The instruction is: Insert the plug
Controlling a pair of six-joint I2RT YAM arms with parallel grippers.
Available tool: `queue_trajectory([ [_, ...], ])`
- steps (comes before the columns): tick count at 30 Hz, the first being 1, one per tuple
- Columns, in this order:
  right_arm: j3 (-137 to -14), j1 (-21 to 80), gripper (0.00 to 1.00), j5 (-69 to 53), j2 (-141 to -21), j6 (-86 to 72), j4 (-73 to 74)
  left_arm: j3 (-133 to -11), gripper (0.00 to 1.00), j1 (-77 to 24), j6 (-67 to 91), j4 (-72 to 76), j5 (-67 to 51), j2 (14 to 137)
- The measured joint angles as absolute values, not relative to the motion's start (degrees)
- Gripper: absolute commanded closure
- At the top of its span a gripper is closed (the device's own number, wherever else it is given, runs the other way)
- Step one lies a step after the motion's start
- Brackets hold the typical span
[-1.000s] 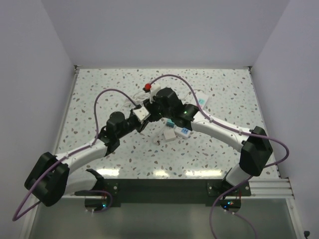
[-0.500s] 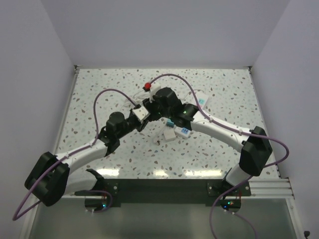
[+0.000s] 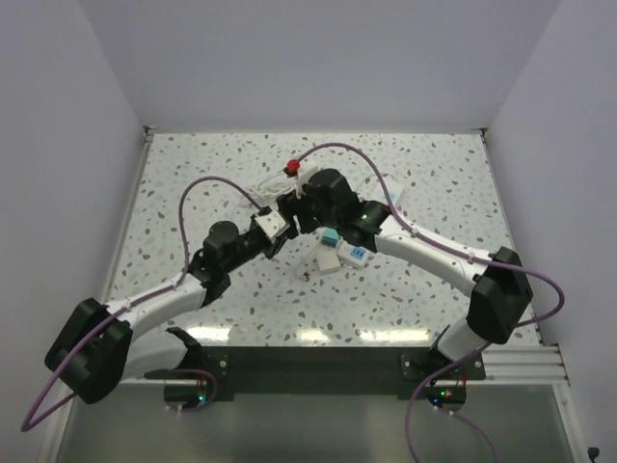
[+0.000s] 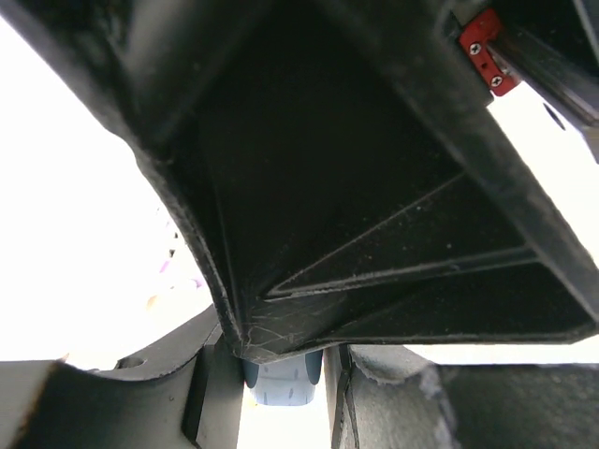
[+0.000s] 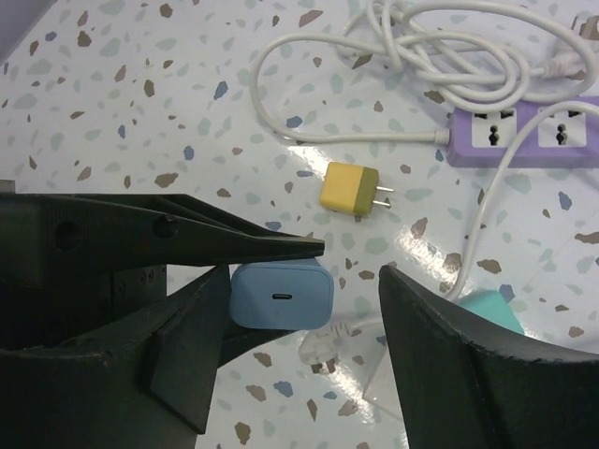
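Next, my right gripper grabs the plug by its short sides, port side inward. That leaves the plug's opposite end free to insert.
The plug (image 5: 281, 295) is a pale blue charger block with a small port on its face. My left gripper (image 3: 278, 222) is shut on it, one black finger (image 5: 215, 234) above and one below. In the left wrist view the plug (image 4: 279, 385) shows just past the left gripper (image 4: 281, 372), under the dark body of the other arm. My right gripper (image 5: 309, 281) is open, its fingers standing to either side of the plug without touching it. The purple power strip (image 5: 524, 131) lies on the table further right, sockets facing up.
A yellow plug (image 5: 349, 188), a teal plug (image 5: 487, 309) and a clear plug (image 5: 323, 344) lie loose on the speckled table (image 5: 140, 112). A coiled white cord (image 5: 421, 56) runs to the strip. A red part (image 3: 287, 169) shows on my right gripper.
My right gripper has opened and let go of the blue plug, which stays in the left gripper. The right arm has shifted slightly to the right, and the left arm slightly toward the front of the table.
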State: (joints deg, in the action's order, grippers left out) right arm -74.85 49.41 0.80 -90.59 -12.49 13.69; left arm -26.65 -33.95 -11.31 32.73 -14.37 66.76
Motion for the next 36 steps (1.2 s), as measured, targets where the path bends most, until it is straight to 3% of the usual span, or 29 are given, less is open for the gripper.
queue_trajectory([
  [16,-74.9,48.4,0.39,-9.0,-94.4,-13.1,12.7,-22.5,1.0,-34.2,-11.4,33.7,-12.6,64.7],
  [17,-74.9,48.4,0.43,-9.6,-94.6,-13.2,12.6,-22.2,1.0,-34.2,-11.5,33.8,-12.4,64.5],
  [18,-74.9,48.4,0.56,-10.3,-94.9,-13.5,12.4,-21.9,1.0,-34.3,-11.5,34.0,-12.1,64.3],
  [22,-75.0,48.4,0.91,-12.5,-96.2,-13.4,11.9,-20.7,1.0,-34.3,-11.3,34.1,-11.1,64.0],
  [24,-74.9,48.4,0.99,-12.8,-96.5,-13.6,11.7,-20.3,1.0,-34.3,-11.1,34.1,-10.7,63.8],
  [32,-74.9,48.4,1.0,-11.5,-95.8,-13.5,11.7,-20.0,1.0,-34.5,-10.9,34.6,-10.1,63.1],
  [36,-74.9,47.6,1.0,-11.8,-94.9,-13.5,12.0,-20.1,0.77,-34.7,-10.9,36.1,-10.3,63.1],
])
